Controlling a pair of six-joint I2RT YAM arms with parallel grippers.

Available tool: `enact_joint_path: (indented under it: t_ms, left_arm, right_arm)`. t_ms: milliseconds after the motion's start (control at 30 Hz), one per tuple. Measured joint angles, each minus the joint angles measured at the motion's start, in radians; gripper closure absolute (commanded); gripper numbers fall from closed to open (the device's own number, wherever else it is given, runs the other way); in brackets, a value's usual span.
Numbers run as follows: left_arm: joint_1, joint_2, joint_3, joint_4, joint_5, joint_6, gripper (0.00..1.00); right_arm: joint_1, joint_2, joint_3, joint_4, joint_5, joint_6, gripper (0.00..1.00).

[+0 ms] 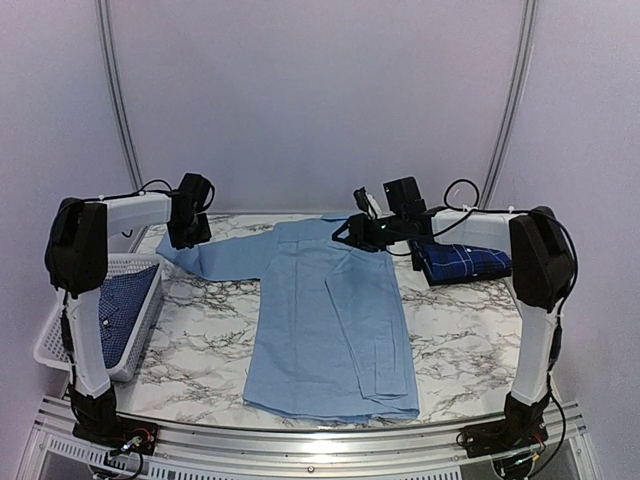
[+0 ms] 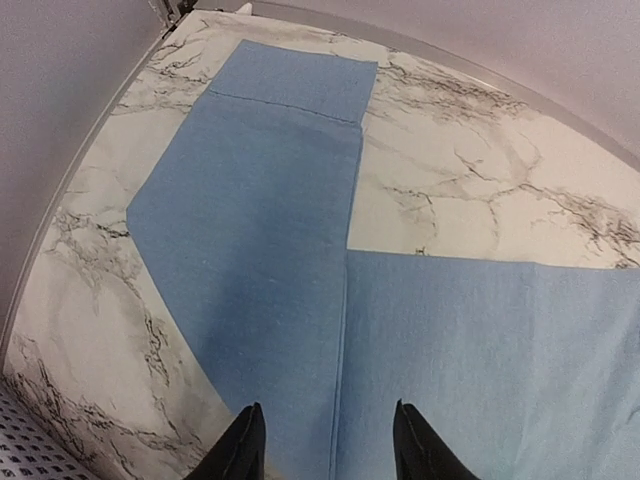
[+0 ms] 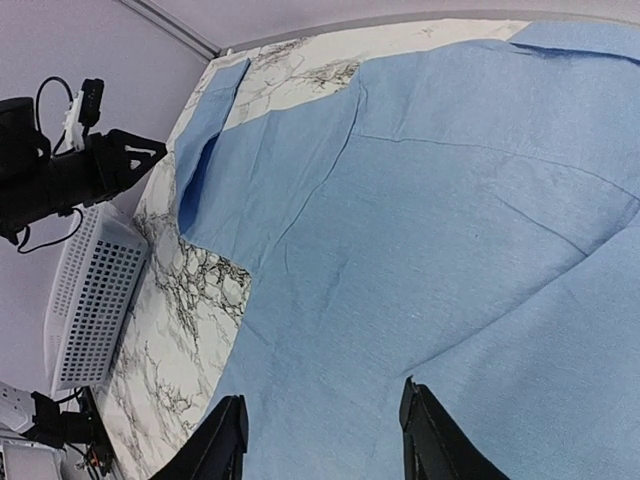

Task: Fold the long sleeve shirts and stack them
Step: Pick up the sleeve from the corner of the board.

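My left gripper should next grip the blue shirt's outstretched sleeve (image 1: 204,272) (image 2: 306,452) by its edge, away from the cuff. That leaves the cuff for my right gripper to fold.
The plain light blue shirt (image 1: 330,320) lies flat on the marble table, back up, its right sleeve folded over the body and its left sleeve (image 1: 215,258) stretched out to the far left. My left gripper (image 1: 188,237) hovers open over that sleeve (image 2: 250,230). My right gripper (image 1: 350,232) hovers open above the shirt's collar end (image 3: 420,250). A folded dark navy plaid shirt (image 1: 462,262) lies at the far right. A small blue-and-white check shirt (image 1: 120,305) lies in the white basket.
The white perforated basket (image 1: 60,330) stands at the table's left edge; it also shows in the right wrist view (image 3: 90,300). A curved metal rail bounds the table at the front and grey walls bound it at the back.
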Motion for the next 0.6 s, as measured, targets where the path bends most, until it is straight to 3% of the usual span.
enact_joint_path:
  t_ms: [400,600]
  left_arm:
    - [-0.003,0.293,0.278,-0.097,-0.166,0.084,0.53]
    - [-0.002,0.32,0.323,-0.118,-0.208,0.1,0.61]
  right_arm:
    - [0.026,-0.107,-0.062,-0.008,0.005,-0.001,0.51]
    - [0.027,-0.133,-0.089,-0.011,0.011,-0.005,0.51]
